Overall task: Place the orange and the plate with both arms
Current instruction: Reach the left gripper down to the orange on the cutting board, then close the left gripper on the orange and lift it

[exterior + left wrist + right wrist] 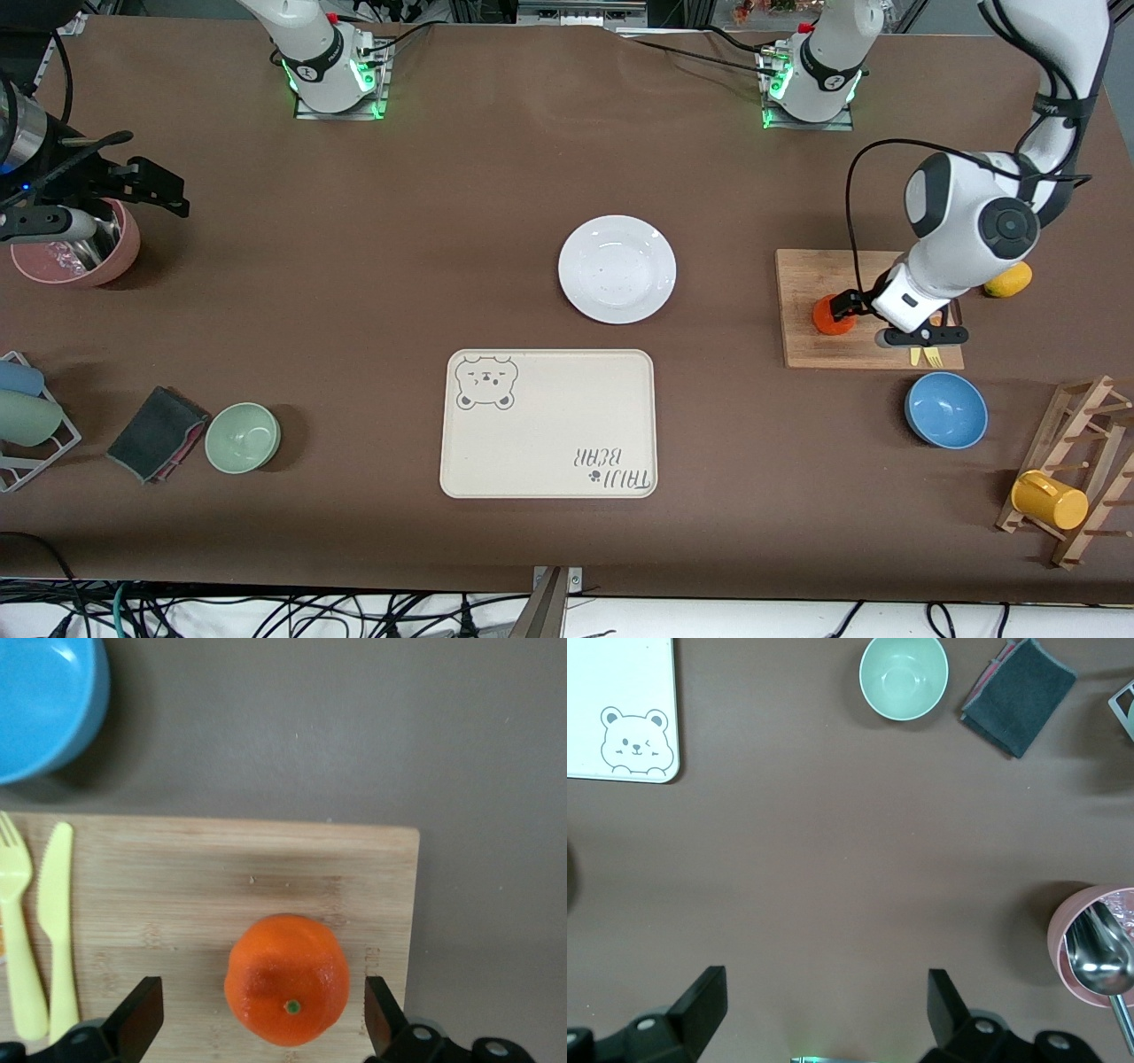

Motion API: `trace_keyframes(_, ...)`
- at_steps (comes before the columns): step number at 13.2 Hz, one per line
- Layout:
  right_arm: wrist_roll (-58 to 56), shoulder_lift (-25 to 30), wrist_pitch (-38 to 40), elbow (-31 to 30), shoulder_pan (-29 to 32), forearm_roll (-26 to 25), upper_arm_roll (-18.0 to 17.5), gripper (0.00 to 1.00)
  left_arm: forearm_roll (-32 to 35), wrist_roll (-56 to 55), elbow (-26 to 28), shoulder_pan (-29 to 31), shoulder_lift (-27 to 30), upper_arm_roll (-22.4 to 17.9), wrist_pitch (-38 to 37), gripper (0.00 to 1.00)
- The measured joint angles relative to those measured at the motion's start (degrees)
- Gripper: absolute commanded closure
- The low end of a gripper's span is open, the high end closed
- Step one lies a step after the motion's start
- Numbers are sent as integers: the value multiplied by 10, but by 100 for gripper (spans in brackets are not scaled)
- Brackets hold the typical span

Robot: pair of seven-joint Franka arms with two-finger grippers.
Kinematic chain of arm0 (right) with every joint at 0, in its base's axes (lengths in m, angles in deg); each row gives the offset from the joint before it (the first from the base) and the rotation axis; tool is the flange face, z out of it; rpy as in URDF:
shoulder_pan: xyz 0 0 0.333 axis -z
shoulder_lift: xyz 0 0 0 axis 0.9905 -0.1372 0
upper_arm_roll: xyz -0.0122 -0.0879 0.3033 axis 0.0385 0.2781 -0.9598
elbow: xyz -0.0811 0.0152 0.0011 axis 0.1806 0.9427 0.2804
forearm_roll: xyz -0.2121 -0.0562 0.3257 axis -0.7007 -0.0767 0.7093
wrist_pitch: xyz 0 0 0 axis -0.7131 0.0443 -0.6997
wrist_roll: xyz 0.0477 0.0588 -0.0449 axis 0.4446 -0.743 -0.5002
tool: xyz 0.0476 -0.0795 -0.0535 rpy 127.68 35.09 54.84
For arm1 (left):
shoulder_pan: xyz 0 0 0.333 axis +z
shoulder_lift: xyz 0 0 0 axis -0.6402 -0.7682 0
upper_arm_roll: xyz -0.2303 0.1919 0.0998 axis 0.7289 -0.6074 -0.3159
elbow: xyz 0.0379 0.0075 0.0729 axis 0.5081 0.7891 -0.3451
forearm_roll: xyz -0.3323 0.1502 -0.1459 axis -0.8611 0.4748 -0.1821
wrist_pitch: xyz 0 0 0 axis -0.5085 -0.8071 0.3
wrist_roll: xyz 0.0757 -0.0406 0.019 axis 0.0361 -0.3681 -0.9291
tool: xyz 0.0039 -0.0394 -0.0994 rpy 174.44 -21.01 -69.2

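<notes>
My left gripper should go lower first, then close on the orange. My fingers are high by the orange's top point(829, 307) point(288, 961), so they would miss if I closed now.
The orange point(830, 318) sits on a wooden cutting board point(824, 350) toward the left arm's end of the table. My left gripper point(846, 310) is low over the board, open, with one finger on each side of the orange and gaps between them; in the left wrist view the orange point(286, 979) lies between the open fingers point(142, 1014). The white plate point(617, 268) lies empty at mid-table. My right gripper point(159, 188) is open and empty, over the table beside a pink bowl point(120, 252), well away from the plate; the right arm waits there.
A cream bear-print tray point(549, 424) lies nearer the camera than the plate. A blue bowl point(946, 409), a lemon point(1008, 280), and a rack with a yellow cup point(1050, 499) surround the board, and a yellow fork and knife point(40, 921) lie on it. A green bowl point(243, 437) and grey cloth point(158, 432) lie toward the right arm's end.
</notes>
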Motion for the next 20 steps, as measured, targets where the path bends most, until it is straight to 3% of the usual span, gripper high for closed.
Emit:
trace_keyframes(6, 0, 0, 2, 0, 0, 0, 0, 0, 0, 0, 4, -14, -38, 0, 34, 1)
trace_keyframes(7, 0, 0, 2, 0, 0, 0, 0, 0, 0, 0, 4, -16, -43, -1, 39, 25)
trace_keyframes(9, 0, 0, 2, 0, 0, 0, 0, 0, 0, 0, 4, -19, -52, -6, 53, 100)
trace_keyframes(16, 0, 0, 2, 0, 0, 0, -2, 0, 0, 1, -2, -23, -39, -9, 55, 100)
trace_keyframes(20, 0, 0, 2, 0, 0, 0, -3, 0, -2, -57, -8, -58, -8, 47, 49, 100)
